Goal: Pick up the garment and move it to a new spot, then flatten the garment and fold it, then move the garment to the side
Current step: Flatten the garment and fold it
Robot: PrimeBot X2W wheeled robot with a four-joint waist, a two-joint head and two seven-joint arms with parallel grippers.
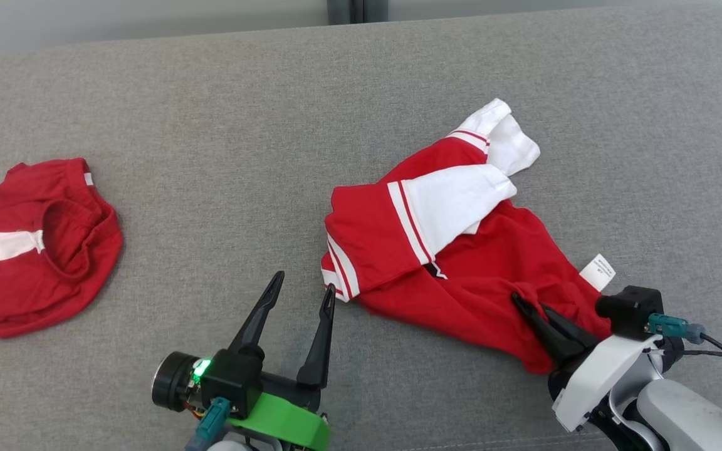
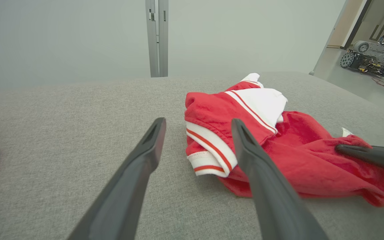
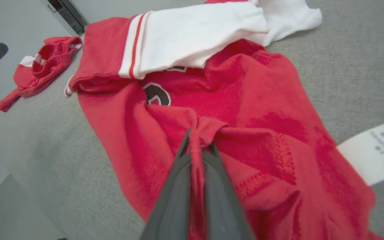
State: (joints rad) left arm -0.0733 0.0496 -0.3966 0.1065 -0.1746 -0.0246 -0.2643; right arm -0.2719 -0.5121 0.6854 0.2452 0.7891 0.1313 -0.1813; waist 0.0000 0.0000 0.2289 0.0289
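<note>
My left gripper grabs the red top by its white sleeve (image 1: 454,203) (image 2: 260,106) next, to spread the crumpled top flat for folding.
The garment (image 1: 461,263) is a red top with white striped sleeves, lying crumpled right of centre on the grey cushion (image 1: 210,144). My right gripper (image 1: 527,304) is at its near right hem, shut on a pinched fold of red cloth. In the right wrist view the fold bunches between the closed fingers of the right gripper (image 3: 198,140), with the garment (image 3: 245,100) spread beyond. My left gripper (image 1: 305,282) stands open just left of the garment's striped collar, holding nothing. In the left wrist view the left gripper (image 2: 197,122) frames the collar of the garment (image 2: 295,156).
A second red piece with a white stripe (image 1: 35,250) lies crumpled at the cushion's far left. A white care label (image 1: 599,271) sticks out at the garment's right edge. Behind the cushion are a pale wall and a metal post (image 2: 157,36); another wheeled machine (image 2: 368,56) stands far right.
</note>
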